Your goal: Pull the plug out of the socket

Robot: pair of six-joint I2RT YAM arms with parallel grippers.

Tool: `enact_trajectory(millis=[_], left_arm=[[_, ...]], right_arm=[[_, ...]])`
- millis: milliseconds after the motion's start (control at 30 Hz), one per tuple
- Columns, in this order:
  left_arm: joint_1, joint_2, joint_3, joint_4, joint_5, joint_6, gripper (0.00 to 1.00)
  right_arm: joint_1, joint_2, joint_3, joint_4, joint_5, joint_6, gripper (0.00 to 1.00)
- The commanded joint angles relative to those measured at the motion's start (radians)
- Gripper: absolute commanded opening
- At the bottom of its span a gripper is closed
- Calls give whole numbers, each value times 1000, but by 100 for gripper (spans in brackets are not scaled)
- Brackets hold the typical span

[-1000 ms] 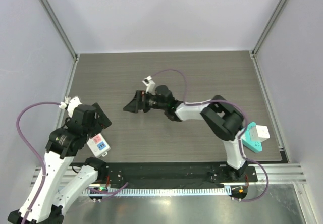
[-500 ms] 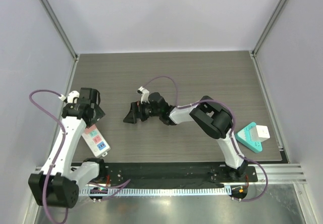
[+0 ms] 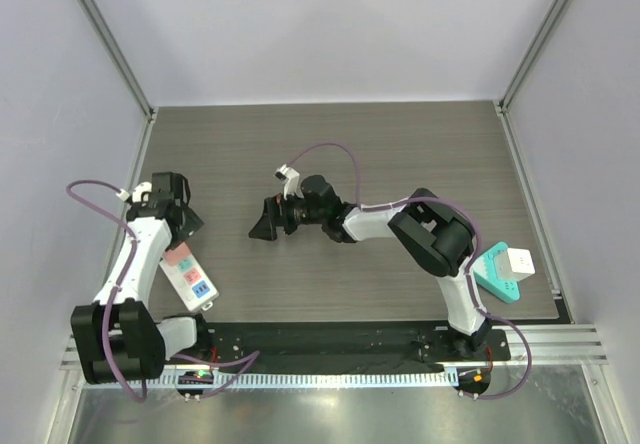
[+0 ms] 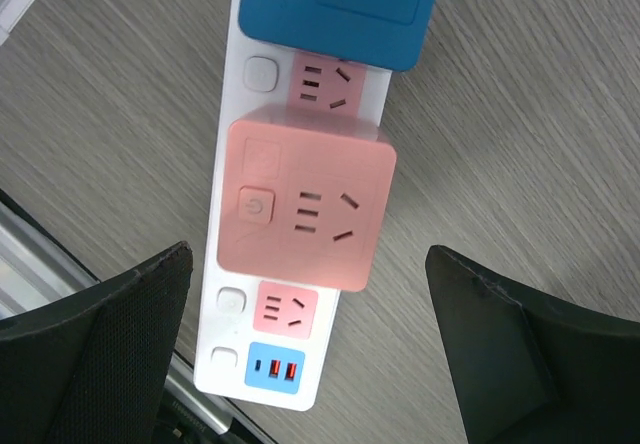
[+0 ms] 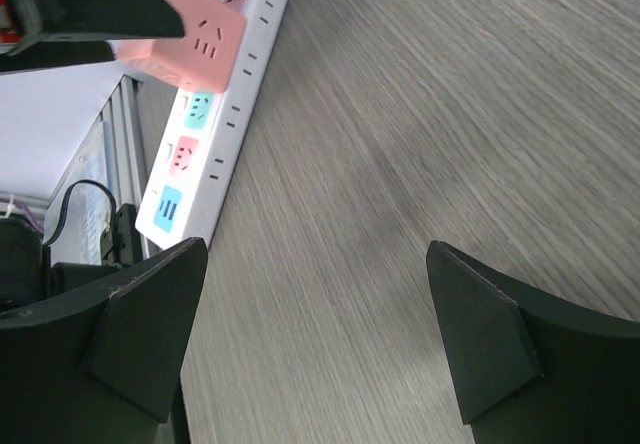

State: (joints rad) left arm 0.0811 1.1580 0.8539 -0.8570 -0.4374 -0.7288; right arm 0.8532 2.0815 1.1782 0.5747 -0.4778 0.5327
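My left gripper grabs the pink plug [image 3: 177, 253] [image 4: 305, 204] by its opposite sides across the power strip's width next. The power strip stays free to hold while pulling the pink plug off.
A white power strip [image 4: 232, 359] lies on the wooden table. A pink cube plug [image 4: 305, 204] sits in its middle and a blue cube plug [image 4: 340, 4] beyond it. My left gripper [image 4: 308, 254] is open and hovers straight above the strip, with its fingers on either side of the pink plug and not touching it. In the top view the left gripper [image 3: 172, 212] is over the strip's [image 3: 207, 304] far end. My right gripper [image 3: 265, 221] is open and empty over bare table, right of the strip. The right wrist view shows the strip [image 5: 215, 124] and the pink plug [image 5: 195, 29] at the upper left.
A teal base with a white block [image 3: 505, 269] sits near the table's right edge. A metal rail [image 3: 350, 369] runs along the near edge, close to the strip's near end. Purple cables loop off both wrists.
My left arm has swung round and its gripper has moved back along the strip to above the pink plug. My right gripper has shifted only slightly.
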Motion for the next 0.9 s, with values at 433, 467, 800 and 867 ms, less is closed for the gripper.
enact_trajectory(millis=[433, 467, 800, 867], left_arm=[[6, 120, -15, 75, -43, -34, 78], [6, 117, -13, 69, -44, -37, 75], [6, 97, -33, 87, 8, -34, 41], [6, 95, -42, 113, 64, -23, 27]], right_arm=[[35, 104, 161, 62, -130, 87, 97], [40, 117, 170, 65, -134, 90, 97], [56, 166, 218, 70, -153, 122, 97], [61, 176, 235, 71, -160, 131, 97]])
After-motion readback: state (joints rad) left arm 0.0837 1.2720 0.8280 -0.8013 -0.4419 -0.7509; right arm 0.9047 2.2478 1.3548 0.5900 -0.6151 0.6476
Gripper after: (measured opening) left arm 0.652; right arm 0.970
